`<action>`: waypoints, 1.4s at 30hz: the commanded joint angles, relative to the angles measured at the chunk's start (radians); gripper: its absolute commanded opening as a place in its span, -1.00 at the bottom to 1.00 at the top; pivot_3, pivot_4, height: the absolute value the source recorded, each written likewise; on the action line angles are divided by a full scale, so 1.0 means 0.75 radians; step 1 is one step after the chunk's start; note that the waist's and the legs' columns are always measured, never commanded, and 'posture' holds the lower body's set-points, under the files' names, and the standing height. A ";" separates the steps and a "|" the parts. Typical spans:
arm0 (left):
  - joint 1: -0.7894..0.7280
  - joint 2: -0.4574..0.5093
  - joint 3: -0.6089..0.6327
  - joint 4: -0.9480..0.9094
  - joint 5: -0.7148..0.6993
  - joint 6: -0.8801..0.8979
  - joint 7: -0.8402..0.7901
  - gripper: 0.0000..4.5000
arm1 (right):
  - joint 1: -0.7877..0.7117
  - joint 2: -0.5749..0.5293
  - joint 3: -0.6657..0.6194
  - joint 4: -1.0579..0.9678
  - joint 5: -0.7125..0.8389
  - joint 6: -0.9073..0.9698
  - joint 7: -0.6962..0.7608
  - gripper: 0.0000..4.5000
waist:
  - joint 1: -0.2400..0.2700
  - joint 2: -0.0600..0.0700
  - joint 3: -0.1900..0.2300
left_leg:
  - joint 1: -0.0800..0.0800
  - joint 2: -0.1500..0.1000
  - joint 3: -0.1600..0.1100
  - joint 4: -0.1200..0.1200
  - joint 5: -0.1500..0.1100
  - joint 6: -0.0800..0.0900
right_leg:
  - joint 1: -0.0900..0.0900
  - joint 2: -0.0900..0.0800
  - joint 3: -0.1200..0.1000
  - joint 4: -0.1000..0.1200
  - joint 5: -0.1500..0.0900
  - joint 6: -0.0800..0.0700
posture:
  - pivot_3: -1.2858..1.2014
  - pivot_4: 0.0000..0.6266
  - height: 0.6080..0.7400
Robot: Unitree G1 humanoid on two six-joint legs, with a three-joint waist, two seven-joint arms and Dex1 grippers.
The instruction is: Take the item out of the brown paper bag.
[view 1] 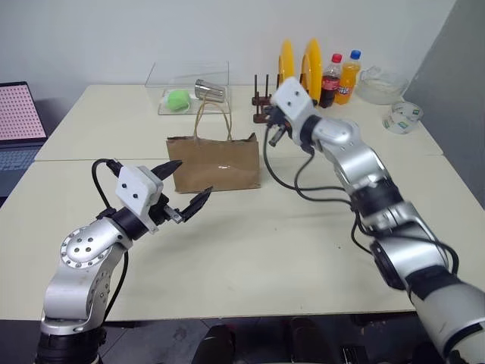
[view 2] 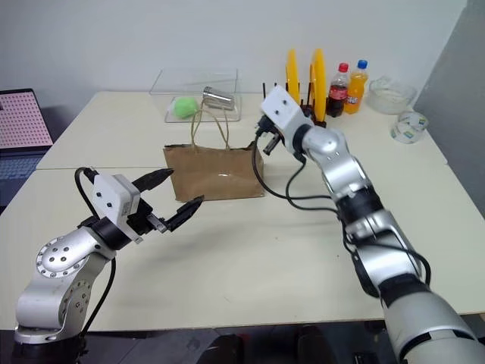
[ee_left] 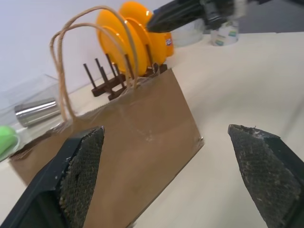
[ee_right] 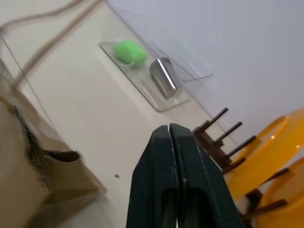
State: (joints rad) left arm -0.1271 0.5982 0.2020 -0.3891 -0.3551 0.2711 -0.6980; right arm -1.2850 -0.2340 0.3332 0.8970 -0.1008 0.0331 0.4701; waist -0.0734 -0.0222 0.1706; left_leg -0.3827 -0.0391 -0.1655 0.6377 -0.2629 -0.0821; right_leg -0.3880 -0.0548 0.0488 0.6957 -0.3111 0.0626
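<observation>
I next need to grip the bag with my left gripper by its thin tan cord handle, since the bag's broad paper body is wider than the gripper's fingers spread.
The brown paper bag [view 1: 216, 163] stands upright mid-table, its two cord handles [view 1: 213, 115] looped above its mouth. The item is hidden. My left gripper [view 1: 189, 180] hangs open just in front of the bag's near left corner, apart from it; in the left wrist view the bag [ee_left: 142, 137] shows between the spread fingers [ee_left: 83, 171]. My right gripper [view 1: 270, 136] hovers at the bag's upper right corner, beside the mouth. In the right wrist view its fingers [ee_right: 170, 156] are pressed shut with nothing between them, and the bag's open top [ee_right: 33, 171] lies close by.
Behind the bag sits a clear box [view 1: 189, 87] with a green ball [view 1: 178, 99] and a metal cup [view 1: 210, 91]. A dark rack [view 1: 263, 102] holds yellow plates [view 1: 311, 64]. Two soda bottles [view 1: 339, 78], a glass bowl [view 1: 381, 85] and a tape roll [view 1: 402, 117] stand far right; a laptop [view 1: 19, 121] far left.
</observation>
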 commanded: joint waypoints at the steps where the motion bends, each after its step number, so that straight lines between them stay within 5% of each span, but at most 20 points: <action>1: -0.043 0.018 -0.022 0.050 0.015 -0.077 -0.050 0.96 | -0.120 0.068 0.025 0.269 -0.111 -0.190 -0.074 -0.99 | -0.009 0.000 0.000 | 0.000 0.000 0.000 -0.001 0.000 0.000 | 0.000 0.000 0.000 0.000 0.000 0.000 | 0.03 -0.52 1.00; 5: -0.068 0.024 -0.059 0.088 0.026 -0.123 -0.095 0.96 | -0.141 0.138 0.021 0.403 -0.146 -0.280 0.015 -0.99 | -0.014 0.000 0.000 | -0.001 0.000 0.000 -0.006 0.003 -0.005 | -0.001 -0.001 0.000 -0.005 0.000 0.000 | 0.03 -0.52 1.00; 8: -0.044 0.044 -0.061 0.082 0.019 -0.139 -0.136 0.96 | -0.076 0.142 -0.016 0.325 -0.085 -0.341 0.261 -0.99 | -0.018 0.000 0.000 | -0.002 0.000 0.000 -0.007 0.003 -0.005 | -0.002 -0.001 0.001 -0.006 0.000 0.000 | 0.03 -0.52 1.00; 14: 0.052 0.130 -0.027 0.067 -0.029 -0.131 -0.250 0.96 | 0.141 0.049 -0.029 -0.104 0.056 -0.219 0.728 -0.99 | -0.018 0.001 0.000 | 0.000 0.001 -0.001 -0.008 0.003 -0.005 | -0.001 -0.001 0.000 -0.005 0.000 0.000 | 0.03 -0.52 1.00; 18: 0.172 0.231 -0.010 0.049 -0.058 -0.131 -0.380 0.96 | 0.289 -0.008 -0.010 -0.426 0.108 -0.051 0.863 -0.99 | -0.016 0.003 0.001 | 0.000 0.001 -0.001 -0.008 0.000 -0.001 | -0.001 -0.001 0.000 -0.005 0.000 0.000 | 0.03 -0.52 1.00; 29: 0.388 0.532 0.162 0.170 -0.069 -0.255 -0.751 0.96 | 0.483 -0.024 -0.003 -0.770 0.113 0.154 0.837 -0.99 | -0.013 0.007 0.003 | 0.002 0.002 -0.001 -0.010 0.000 0.000 | -0.001 0.000 -0.002 -0.004 0.000 -0.001 | 0.03 -0.52 1.00; 36: 0.288 0.507 0.099 0.148 -0.048 -0.351 -0.769 0.96 | 0.703 -0.090 -0.121 -1.249 0.230 0.355 0.733 -0.99 | -0.010 0.007 0.003 | -0.001 0.002 -0.002 -0.010 0.000 0.000 | -0.001 -0.001 -0.003 -0.007 0.000 -0.001 | 0.03 -0.52 1.00; 42: 0.129 0.419 -0.086 0.263 0.107 -0.676 -0.793 1.00 | 1.074 -0.207 -0.255 -1.827 0.390 0.732 0.601 -0.27 | 0.022 0.007 0.003 | -0.001 0.002 -0.002 -0.011 0.000 0.000 | 0.000 -0.001 -0.004 -0.010 0.000 -0.001 | 0.03 -0.52 1.00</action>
State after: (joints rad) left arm 0.0012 0.9183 0.1601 -0.2111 -0.3037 -0.1540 -1.2824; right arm -0.5081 -0.3755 0.1715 -0.3517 0.1423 0.5137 0.9398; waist -0.0570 -0.0168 0.1730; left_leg -0.3836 -0.0377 -0.1669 0.6296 -0.2629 -0.0823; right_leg -0.3879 -0.0554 0.0464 0.6883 -0.3113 0.0622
